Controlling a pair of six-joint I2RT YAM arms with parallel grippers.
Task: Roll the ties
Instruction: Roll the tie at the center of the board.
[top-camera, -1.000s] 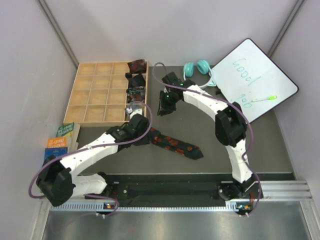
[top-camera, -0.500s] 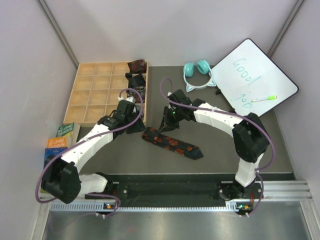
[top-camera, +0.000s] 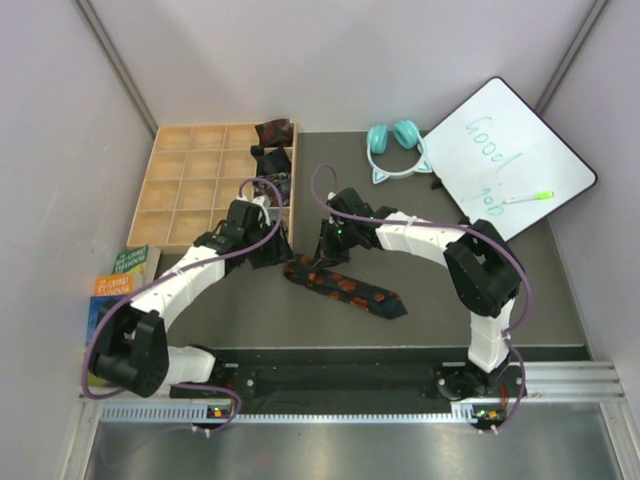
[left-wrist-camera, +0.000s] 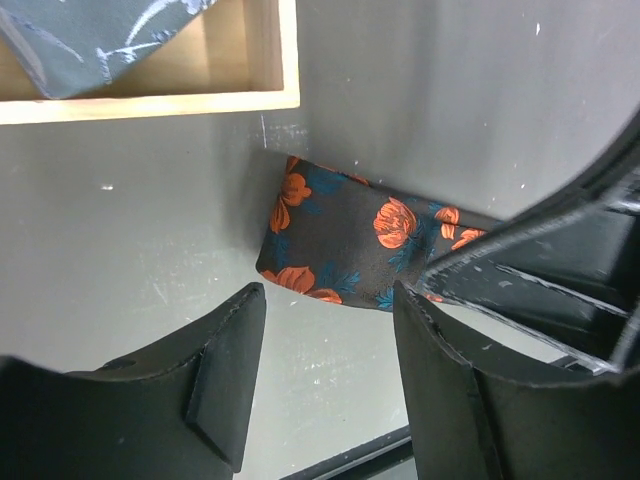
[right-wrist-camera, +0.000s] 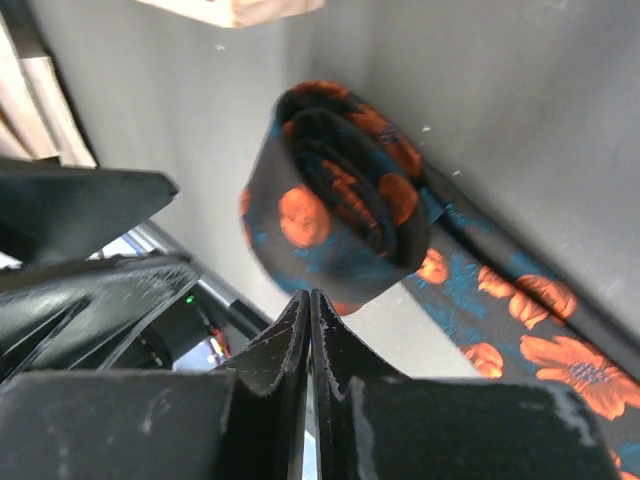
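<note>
My left gripper grabs the tie's rolled end by its near edge (top-camera: 295, 275) (left-wrist-camera: 324, 284) next, leaving the flat length free for rolling.
A black tie with orange-red blotches (top-camera: 350, 288) lies flat on the dark table, its left end wound into a small roll (right-wrist-camera: 335, 200). My right gripper (right-wrist-camera: 308, 296) is shut, its tips pressed together right at the near side of that roll, with no cloth between them. My left gripper (left-wrist-camera: 328, 300) stands open over bare table just short of the same rolled end (left-wrist-camera: 340, 245). From above, the left gripper (top-camera: 272, 250) and right gripper (top-camera: 326, 260) flank the roll. More ties, rolled, sit in the tray's right column (top-camera: 272, 158); a grey-blue one (left-wrist-camera: 90, 40) shows.
The wooden compartment tray (top-camera: 195, 190) stands at the back left, its corner (left-wrist-camera: 285, 95) close to the roll. Teal cat-ear headphones (top-camera: 392, 140) and a whiteboard (top-camera: 500, 150) with a green marker (top-camera: 528, 198) lie at the back right. Books (top-camera: 120, 280) sit at the left.
My right arm swung down from the back to the tie's left end while its gripper closed. My left gripper drew back from that end toward the tray and opened wider.
</note>
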